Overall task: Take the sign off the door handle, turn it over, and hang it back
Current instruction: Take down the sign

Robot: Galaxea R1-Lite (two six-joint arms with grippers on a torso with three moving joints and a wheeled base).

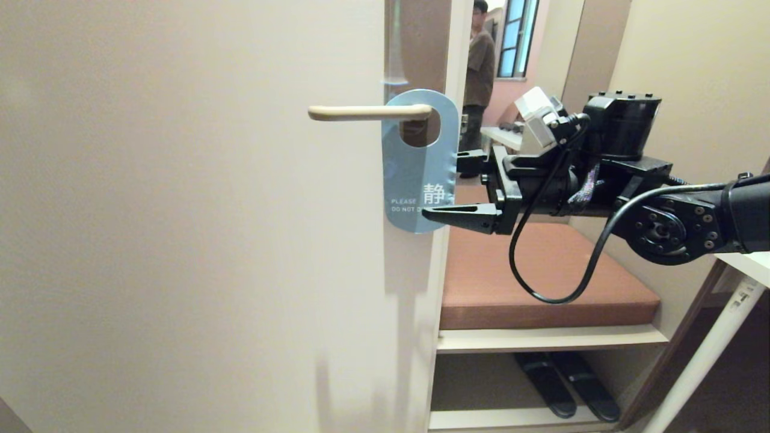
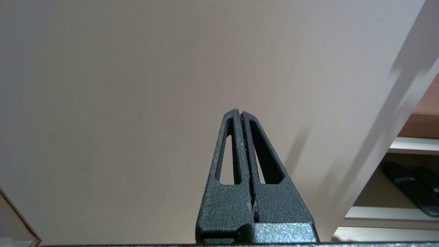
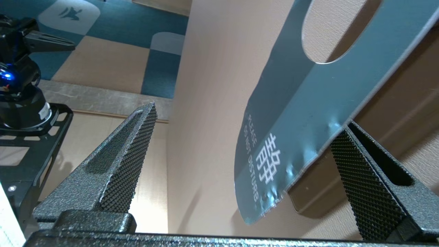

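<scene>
The robot's right gripper isn't ready to close on the sign yet and needs to move farther across the lettering (image 1: 433, 193) first, as its rear finger barely passes the sign's side edge (image 1: 455, 173).
The sign (image 1: 415, 174) hangs by its oval hole on the cream door handle (image 1: 367, 112), blue side out with white DO NOT DISTURB lettering. The brown backplate (image 1: 421, 42) sits behind it. My right gripper (image 1: 442, 186) reaches in level from the right and is open, its fingers straddling the sign's lower right edge. In the right wrist view the sign (image 3: 308, 103) lies between the jaws of the right gripper (image 3: 247, 116): one finger (image 3: 363, 178) is behind the card at its edge, the other (image 3: 127, 154) well clear in front. My left gripper (image 2: 241, 112) is shut and empty, low down facing the door.
The cream door (image 1: 180, 240) fills the left. Past its edge is a shelf with a brown cushion (image 1: 541, 282) and dark slippers (image 1: 565, 385) below. A person (image 1: 479, 66) stands in the background. A white table leg (image 1: 710, 355) slants at the right.
</scene>
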